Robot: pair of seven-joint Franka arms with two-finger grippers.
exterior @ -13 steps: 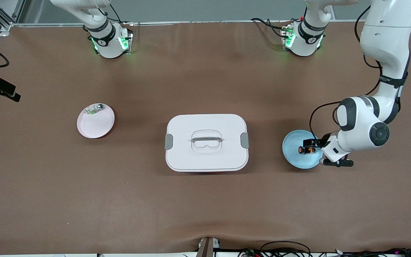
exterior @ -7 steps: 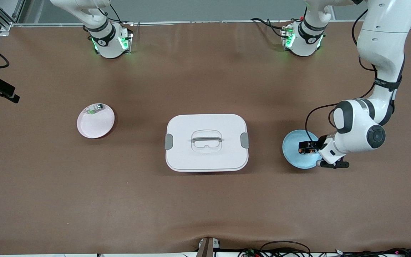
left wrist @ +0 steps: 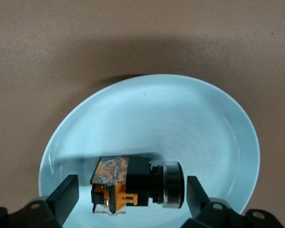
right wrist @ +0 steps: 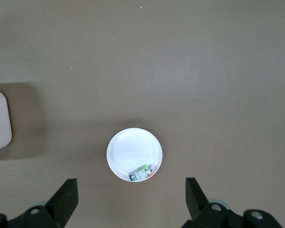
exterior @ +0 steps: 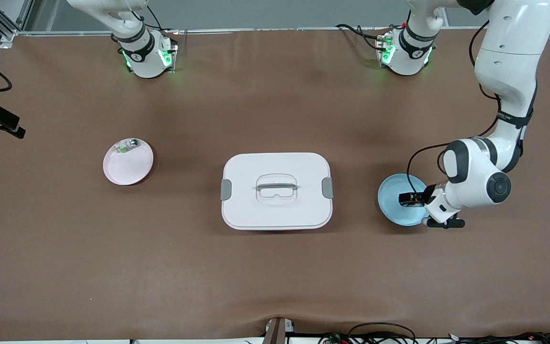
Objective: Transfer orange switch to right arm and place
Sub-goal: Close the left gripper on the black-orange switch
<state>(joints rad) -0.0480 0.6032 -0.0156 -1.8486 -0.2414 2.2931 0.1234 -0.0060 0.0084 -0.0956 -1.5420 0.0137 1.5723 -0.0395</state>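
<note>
The two ends of the orange switch [left wrist: 133, 185] in the blue plate [left wrist: 190, 118] have my left gripper's fingers at them, so my left gripper needs to close on the switch now.
The orange switch [left wrist: 133, 185], a small black part with orange bands and a metal ring end, lies on its side in the blue plate [exterior: 392, 197] toward the left arm's end of the table. My left gripper [exterior: 411, 199] is down in the plate, and in the left wrist view [left wrist: 132, 198] its open fingers [left wrist: 66, 195] stand on either side of the switch, with a gap at each end. In the front view the gripper hides most of the switch. My right gripper [right wrist: 131, 202] is open and empty, high over the pink plate [right wrist: 133, 145].
A white lidded box [exterior: 276, 191] with a handle sits mid-table between the two plates. The pink plate [exterior: 129, 167] toward the right arm's end holds a small clear-white part with green marks [exterior: 127, 145], also seen in the right wrist view [right wrist: 142, 172].
My left gripper has come lower into the blue plate and slid over the switch, which it now covers in the front view. The right arm has not moved.
</note>
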